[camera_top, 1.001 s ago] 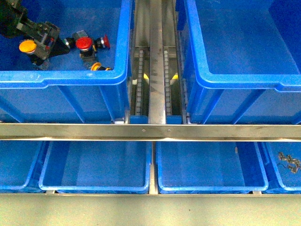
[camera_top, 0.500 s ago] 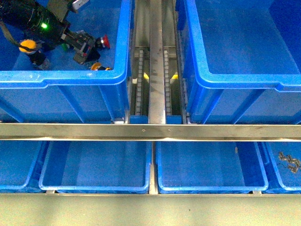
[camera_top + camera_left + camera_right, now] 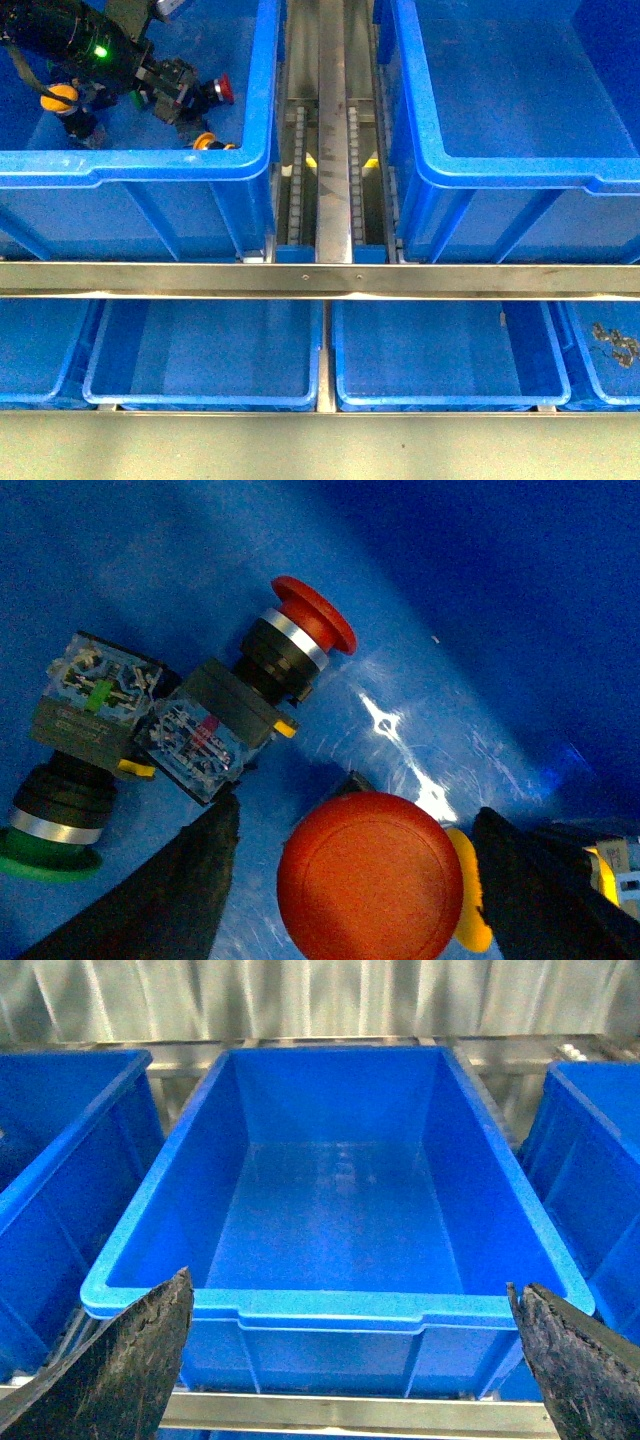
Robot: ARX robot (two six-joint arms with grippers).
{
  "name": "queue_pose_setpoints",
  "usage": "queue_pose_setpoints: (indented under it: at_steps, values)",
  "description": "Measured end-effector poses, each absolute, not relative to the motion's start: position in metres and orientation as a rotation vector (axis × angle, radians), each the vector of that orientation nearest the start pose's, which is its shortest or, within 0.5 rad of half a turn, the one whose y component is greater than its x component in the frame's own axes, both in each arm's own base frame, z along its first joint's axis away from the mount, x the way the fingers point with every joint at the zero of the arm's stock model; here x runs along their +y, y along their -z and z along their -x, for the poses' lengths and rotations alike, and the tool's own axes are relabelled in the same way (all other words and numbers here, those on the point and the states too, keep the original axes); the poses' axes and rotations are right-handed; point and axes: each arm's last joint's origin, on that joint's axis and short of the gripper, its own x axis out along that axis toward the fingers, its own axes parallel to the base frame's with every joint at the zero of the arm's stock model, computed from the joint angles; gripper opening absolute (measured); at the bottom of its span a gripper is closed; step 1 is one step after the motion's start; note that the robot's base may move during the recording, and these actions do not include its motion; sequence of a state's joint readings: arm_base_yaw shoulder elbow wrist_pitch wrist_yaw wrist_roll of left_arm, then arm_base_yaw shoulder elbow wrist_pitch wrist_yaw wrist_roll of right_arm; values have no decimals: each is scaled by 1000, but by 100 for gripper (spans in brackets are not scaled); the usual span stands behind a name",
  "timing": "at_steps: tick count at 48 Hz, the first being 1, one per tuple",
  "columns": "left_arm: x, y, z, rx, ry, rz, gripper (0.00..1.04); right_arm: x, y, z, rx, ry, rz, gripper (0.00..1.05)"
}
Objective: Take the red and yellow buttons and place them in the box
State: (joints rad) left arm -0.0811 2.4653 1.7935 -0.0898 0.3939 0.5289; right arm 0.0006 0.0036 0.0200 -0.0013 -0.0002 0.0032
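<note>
The upright red button should go in the box, so my left gripper should grab the button next by its red cap (image 3: 370,875).
My left gripper (image 3: 176,84) is open inside the left blue box (image 3: 140,163), over the buttons. In the left wrist view its open jaws (image 3: 360,880) straddle an upright red button (image 3: 368,875), with a yellow cap (image 3: 470,905) just behind it. A second red button (image 3: 312,630) lies on its side beyond; it also shows in the front view (image 3: 222,88). Two yellow buttons (image 3: 58,97) (image 3: 207,141) lie in the same box. My right gripper (image 3: 350,1360) is open and empty, facing the empty right box (image 3: 340,1307), which also shows in the front view (image 3: 520,170).
A green-capped switch (image 3: 55,830) lies next to the sideways red button. A metal roller track (image 3: 333,130) runs between the two boxes. A steel rail (image 3: 320,278) crosses in front. Shallow blue trays (image 3: 200,360) sit below; the far right one holds small metal parts (image 3: 612,342).
My left arm has moved right across the left box and now covers the upright red button that showed a second ago. The right side has not changed.
</note>
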Motion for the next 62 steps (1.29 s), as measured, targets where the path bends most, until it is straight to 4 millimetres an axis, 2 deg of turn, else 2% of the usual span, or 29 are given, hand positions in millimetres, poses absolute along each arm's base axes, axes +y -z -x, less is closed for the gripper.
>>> queue_pose_setpoints:
  at_steps: [6, 8, 17, 20, 22, 26, 28, 31, 33, 36, 40, 42, 46, 48, 55, 62]
  values:
    - [-54, -98, -522, 592, 622, -361, 41, 0, -170, -97, -15, -1, -3, 98]
    - [-54, -96, -521, 589, 619, -351, 36, 0, -170, -97, -15, -1, -3, 98]
    - [-48, -97, -508, 575, 590, -285, 35, 0, -170, -97, -15, -1, -3, 98]
    - [-43, -103, -500, 560, 559, -231, 35, 0, -170, -97, -15, -1, -3, 98]
    - [-38, -111, -494, 545, 542, -197, 35, 0, -170, -97, -15, -1, -3, 98]
    - [-19, -143, -475, 470, 499, -73, 35, 0, -170, -97, -15, 0, -3, 98]
    - [-5, -168, -459, 416, 471, 18, 35, 0, -170, -97, -15, -1, -3, 98]
    - [8, -192, -442, 372, 446, 95, 35, 0, -170, -97, -15, -1, -3, 98]
    - [20, -211, -423, 352, 425, 203, 35, 0, -170, -97, -15, -1, -3, 98]
    - [31, -224, -402, 344, 387, 314, 35, 0, -170, -97, -15, -1, -3, 98]
    - [32, -230, -383, 367, 384, 462, 35, 0, -170, -97, -15, 0, -3, 98]
    - [28, -232, -374, 384, 388, 530, 35, 0, -170, -97, -15, -1, -3, 98]
    - [6, -239, -356, 418, 407, 706, 35, 0, -170, -97, -15, -1, -3, 98]
    - [-4, -242, -352, 419, 424, 735, 35, 0, -170, -97, -15, -1, -3, 98]
    - [-64, -257, -344, 456, 531, 881, 35, 0, -170, -97, -15, -1, -3, 98]
    - [-125, -263, -342, 539, 633, 938, 35, 0, -170, -97, -15, -1, -3, 98]
